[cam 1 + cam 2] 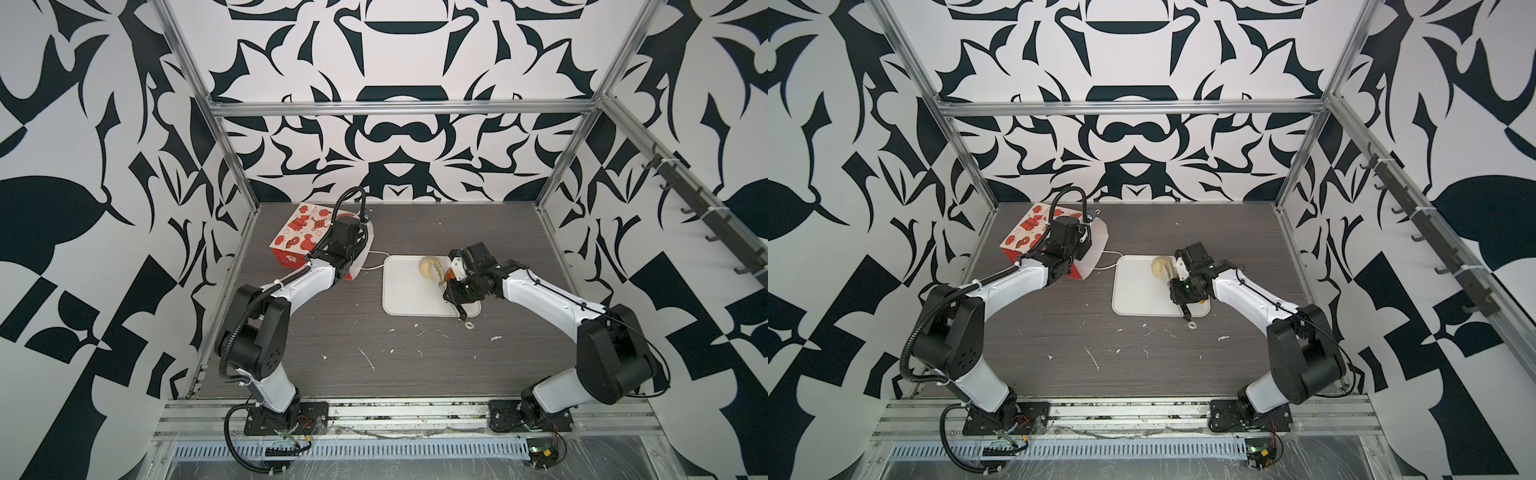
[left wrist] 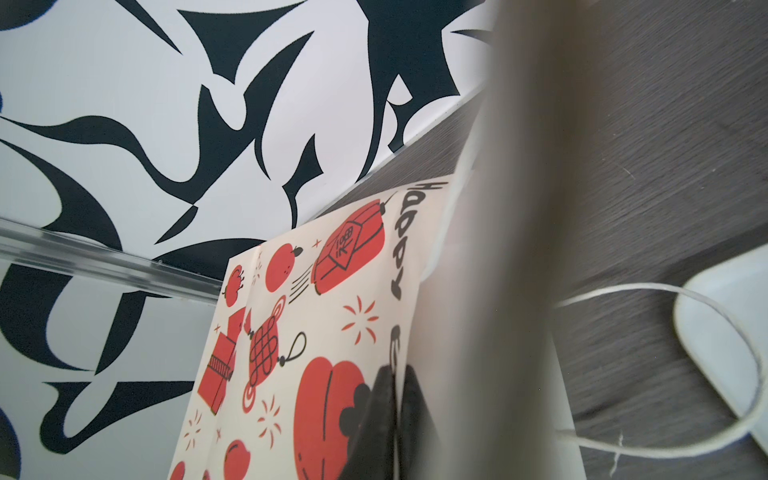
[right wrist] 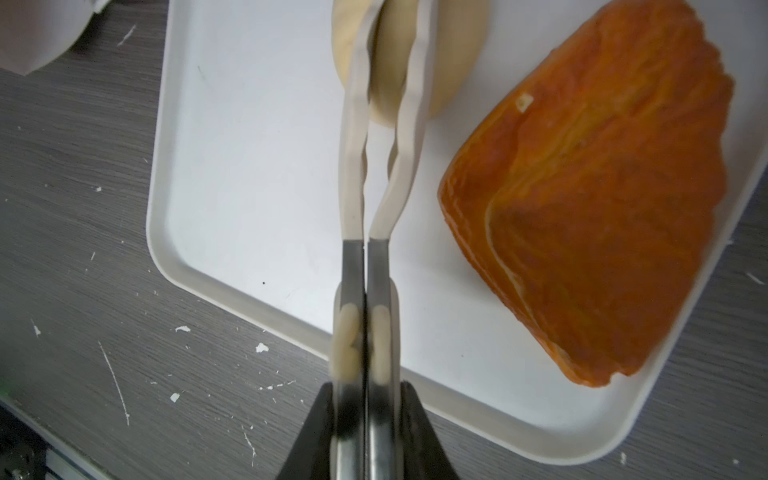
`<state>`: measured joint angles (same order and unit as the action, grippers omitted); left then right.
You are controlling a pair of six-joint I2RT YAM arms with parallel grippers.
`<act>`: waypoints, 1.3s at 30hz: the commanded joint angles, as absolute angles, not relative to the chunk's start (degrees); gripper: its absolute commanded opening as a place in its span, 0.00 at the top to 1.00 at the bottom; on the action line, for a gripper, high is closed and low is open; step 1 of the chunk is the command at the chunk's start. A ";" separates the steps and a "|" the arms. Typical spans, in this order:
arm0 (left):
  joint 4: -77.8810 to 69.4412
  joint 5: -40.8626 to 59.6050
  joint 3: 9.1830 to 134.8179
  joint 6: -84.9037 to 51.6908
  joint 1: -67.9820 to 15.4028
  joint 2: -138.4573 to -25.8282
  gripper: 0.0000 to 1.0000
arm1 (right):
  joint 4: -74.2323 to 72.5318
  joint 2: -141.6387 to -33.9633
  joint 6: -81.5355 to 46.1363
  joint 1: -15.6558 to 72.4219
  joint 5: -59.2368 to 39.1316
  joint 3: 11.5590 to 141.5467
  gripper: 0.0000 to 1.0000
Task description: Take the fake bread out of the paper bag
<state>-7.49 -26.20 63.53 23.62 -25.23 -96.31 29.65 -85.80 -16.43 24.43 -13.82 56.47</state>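
Observation:
The robot's right gripper needs to release the pale cream bun now, as the bun is low over the white tray's bottom, inside the tray's far rim.
The paper bag (image 1: pixel 297 232) (image 1: pixel 1025 232) lies on its side at the back left, its white mouth facing the tray. My left gripper (image 1: pixel 345 271) (image 2: pixel 395 415) is shut on the bag's wall (image 2: pixel 324 316) at the mouth edge. My right gripper (image 1: pixel 452 291) (image 3: pixel 365 415) is shut on metal tongs (image 3: pixel 365 187) with cream tips. The tong tips clasp a pale cream round bun (image 3: pixel 390 75) (image 1: pixel 428 266) over the far part of the white tray (image 1: pixel 407 295) (image 3: pixel 249 166). An orange flaky piece of fake bread (image 3: pixel 590 208) (image 1: pixel 449 275) lies on the tray beside the tongs. The bag's inside is hidden.
A white cord handle (image 2: pixel 706 299) (image 1: pixel 376 259) trails from the bag to the tray's corner. The tongs' ring end (image 1: pixel 469 326) sticks out past the tray's front edge. White scraps (image 1: pixel 368 359) dot the dark wood table. Aluminium posts and patterned walls close in the sides.

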 commanded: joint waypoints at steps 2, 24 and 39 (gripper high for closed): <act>-7.73 -26.45 64.69 23.57 -24.90 -97.34 0.93 | 28.46 -83.92 -16.33 24.04 -15.03 56.78 0.89; -7.70 -26.10 64.78 23.23 -24.89 -97.72 0.93 | 32.39 -80.60 -17.59 23.91 -13.71 55.47 0.68; -7.65 -25.97 64.87 23.12 -24.95 -97.73 0.93 | 30.03 -78.03 -18.24 23.55 -15.02 54.42 0.57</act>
<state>-7.51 -26.13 63.53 23.59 -25.26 -97.14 31.88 -81.41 -17.91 23.75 -15.22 54.65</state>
